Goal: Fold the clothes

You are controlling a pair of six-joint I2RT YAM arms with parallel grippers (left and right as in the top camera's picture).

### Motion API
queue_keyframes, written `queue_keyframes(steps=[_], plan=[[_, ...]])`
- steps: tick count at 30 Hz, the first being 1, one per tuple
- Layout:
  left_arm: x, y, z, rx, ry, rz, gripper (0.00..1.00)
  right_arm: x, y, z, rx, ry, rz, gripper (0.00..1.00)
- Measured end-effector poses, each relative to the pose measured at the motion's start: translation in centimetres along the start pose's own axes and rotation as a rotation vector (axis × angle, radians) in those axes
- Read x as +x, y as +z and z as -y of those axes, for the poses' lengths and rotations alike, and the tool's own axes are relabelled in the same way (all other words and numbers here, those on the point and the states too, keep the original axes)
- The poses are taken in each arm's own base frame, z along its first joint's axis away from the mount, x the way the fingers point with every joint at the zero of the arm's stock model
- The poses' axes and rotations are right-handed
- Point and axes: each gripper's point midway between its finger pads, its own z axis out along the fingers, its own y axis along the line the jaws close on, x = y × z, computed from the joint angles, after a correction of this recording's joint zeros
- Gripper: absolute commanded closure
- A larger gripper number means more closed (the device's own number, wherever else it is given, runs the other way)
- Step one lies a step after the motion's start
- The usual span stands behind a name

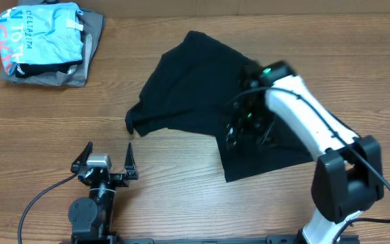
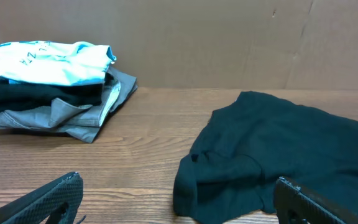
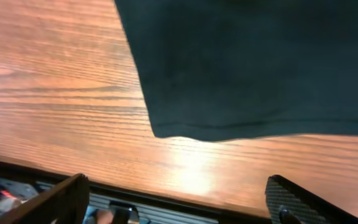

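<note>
I will grab the black T-shirt near its hem corner [image 1: 231, 175] [image 3: 165, 126] with my right gripper next. The sleeve side stays free, so the T-shirt can be stretched flat to fold.
The black T-shirt [image 1: 195, 85] lies spread and rumpled on the wooden table, centre to right. It also shows in the left wrist view [image 2: 278, 155], with a sleeve bunched at its near left corner. In the right wrist view its hem corner [image 3: 241, 68] fills the top. My right gripper [image 1: 246, 132] hovers over the shirt's lower right part, open and empty [image 3: 176, 193]. My left gripper [image 1: 107, 159] rests near the front edge, left of the shirt, open and empty [image 2: 179, 199].
A stack of folded garments sits at the back left: a light blue printed shirt [image 1: 42, 34] on black and grey ones [image 1: 80, 71]; it also shows in the left wrist view [image 2: 48, 81]. The table's front edge [image 3: 166, 202] shows below the right gripper.
</note>
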Motion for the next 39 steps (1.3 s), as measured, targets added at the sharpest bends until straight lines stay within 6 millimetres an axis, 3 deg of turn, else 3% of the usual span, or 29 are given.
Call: queue_keyframes(steps=[2,11,13,17,23,29,36,39], plan=[[0.0,0.0,0.0,0.0,0.0,0.0,0.0,0.6,1.7,-0.6,0.011,-0.015,-0.017,0.22],[0.0,0.0,0.0,0.0,0.0,0.0,0.0,1.7,7.1,-1.2,-0.068,-0.003,-0.058,0.3],[0.0,0.0,0.0,0.0,0.0,0.0,0.0,1.8,7.8,-1.3,-0.091,0.002,-0.062,0.29],[0.0,0.0,0.0,0.0,0.0,0.0,0.0,2.1,9.1,-1.6,-0.116,0.003,-0.067,0.19],[0.0,0.0,0.0,0.0,0.0,0.0,0.0,2.8,10.2,-2.3,-0.115,0.011,-0.057,0.21],[0.0,0.0,0.0,0.0,0.0,0.0,0.0,2.4,10.4,-2.0,-0.079,0.07,-0.024,0.46],[0.0,0.0,0.0,0.0,0.0,0.0,0.0,2.2,10.6,-1.5,-0.033,0.148,-0.002,0.5],[0.0,0.0,0.0,0.0,0.0,0.0,0.0,2.1,10.6,-1.1,-0.011,0.164,0.008,0.76]])
